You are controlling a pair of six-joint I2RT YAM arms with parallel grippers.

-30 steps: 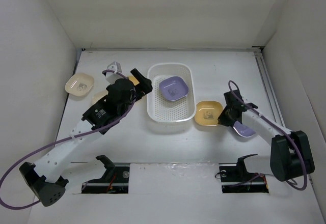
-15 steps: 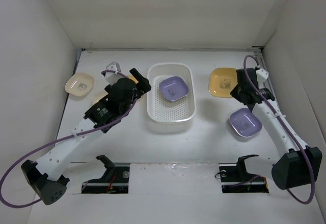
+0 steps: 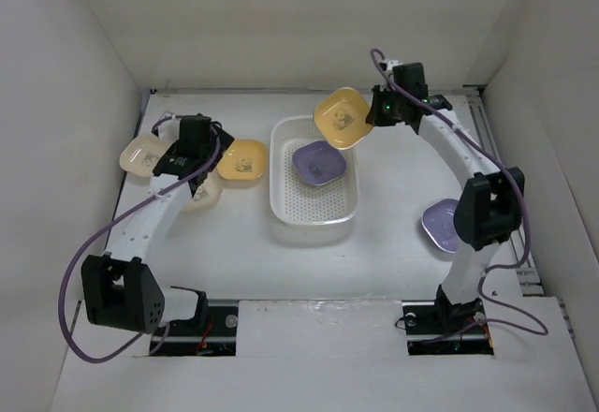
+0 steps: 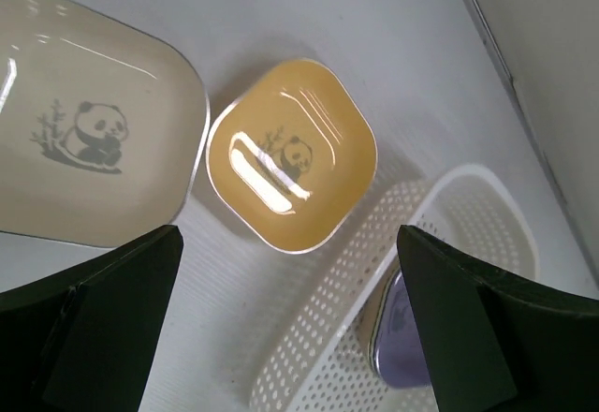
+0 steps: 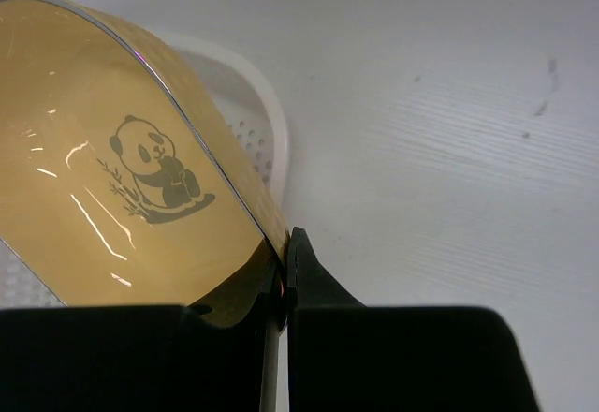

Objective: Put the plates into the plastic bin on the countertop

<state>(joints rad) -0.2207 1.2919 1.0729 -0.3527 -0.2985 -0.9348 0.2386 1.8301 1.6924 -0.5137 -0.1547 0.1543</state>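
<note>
The tilted yellow panda plate would catch the bin's far rim below if I opened now, so my right gripper should first lower the plate about 7 cm and move it about 4 cm to the left, then let go of it in the bin.
The white plastic bin (image 3: 314, 208) stands mid-countertop with a lavender plate (image 3: 319, 162) inside. My right gripper (image 3: 374, 112) is shut on the rim of a yellow panda plate (image 3: 342, 117) and holds it tilted above the bin's far right corner. The right wrist view shows the plate (image 5: 112, 197) pinched between the jaws (image 5: 285, 281). My left gripper (image 3: 198, 150) is open and empty, above a yellow plate (image 4: 290, 154) and a cream plate (image 4: 84, 140) left of the bin (image 4: 440, 215).
A second cream plate (image 3: 145, 154) lies at the far left near the wall. Another lavender plate (image 3: 440, 225) lies right of the bin beside the right arm. White walls close in the countertop (image 3: 281, 262) on three sides.
My right gripper has carried the yellow plate from the countertop right of the bin up and over its far rim. My left arm has pulled back left, uncovering the other yellow plate.
</note>
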